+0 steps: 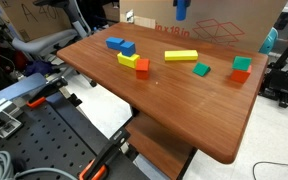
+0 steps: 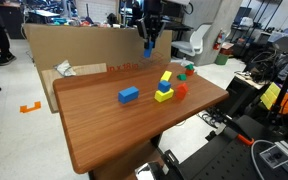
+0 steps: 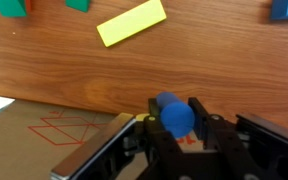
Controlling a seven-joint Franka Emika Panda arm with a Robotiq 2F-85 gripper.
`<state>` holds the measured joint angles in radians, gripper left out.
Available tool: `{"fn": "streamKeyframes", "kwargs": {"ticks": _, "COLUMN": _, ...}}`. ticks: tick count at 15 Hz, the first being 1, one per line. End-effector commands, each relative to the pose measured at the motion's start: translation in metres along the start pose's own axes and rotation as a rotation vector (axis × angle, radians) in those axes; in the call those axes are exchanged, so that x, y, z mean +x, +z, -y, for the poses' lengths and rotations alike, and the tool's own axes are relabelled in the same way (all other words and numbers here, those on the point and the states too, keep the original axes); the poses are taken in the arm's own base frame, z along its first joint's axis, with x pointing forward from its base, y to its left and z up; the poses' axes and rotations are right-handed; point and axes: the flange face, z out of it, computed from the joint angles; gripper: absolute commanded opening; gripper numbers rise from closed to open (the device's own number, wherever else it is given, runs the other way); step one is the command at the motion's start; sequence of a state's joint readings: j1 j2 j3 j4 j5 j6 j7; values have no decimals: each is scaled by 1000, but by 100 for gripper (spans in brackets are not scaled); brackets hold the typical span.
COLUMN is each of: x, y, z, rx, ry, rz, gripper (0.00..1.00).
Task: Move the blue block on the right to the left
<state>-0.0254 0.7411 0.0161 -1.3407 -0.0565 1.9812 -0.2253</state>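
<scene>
My gripper keeps hold of the block for now. The tall blue block [image 2: 148, 46] hangs high near the table's edge, so the block would fall and topple if I opened now.
The tall blue block [image 3: 172, 115] sits between my gripper's fingers [image 3: 174, 118], which are shut on it. In both exterior views the gripper [image 2: 150, 32] holds the blue block [image 2: 148, 46] high in the air over the table's far edge, in front of the cardboard box; the block also shows at the top of an exterior view [image 1: 181, 9]. In the wrist view the block hangs above the edge of the wooden table [image 3: 74, 70], with the box top below it.
On the table [image 1: 164, 100] lie two flat blue blocks [image 1: 121, 45], a yellow block [image 1: 134, 63], a long yellow block [image 1: 181, 55], a green block [image 1: 202, 70] and a green block on a red one [image 1: 242, 70]. A cardboard box [image 1: 219, 25] stands behind.
</scene>
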Motion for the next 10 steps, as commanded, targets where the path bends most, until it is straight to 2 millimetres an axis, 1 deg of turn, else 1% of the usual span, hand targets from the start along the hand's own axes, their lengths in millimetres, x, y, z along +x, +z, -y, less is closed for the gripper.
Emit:
{"fn": "streamKeyframes", "kwargs": {"ticks": 1, "x": 14, "y": 7, "z": 30, "rx": -4, "ry": -65, "rz": 53, "gripper": 8}}
{"fn": "streamKeyframes", "kwargs": {"ticks": 4, "x": 24, "y": 26, "z": 53, "rx": -24, "ry": -107, "rz": 113, "gripper": 8}}
{"fn": "streamKeyframes", "kwargs": {"ticks": 7, "x": 28, "y": 46, "z": 67, "rx": -56, "ry": -127, "rz": 179, "gripper": 8}}
{"fn": "streamKeyframes", "kwargs": {"ticks": 10, "x": 30, "y": 67, "z": 75, "rx": -79, "ry": -142, "rz": 241, "gripper": 8}}
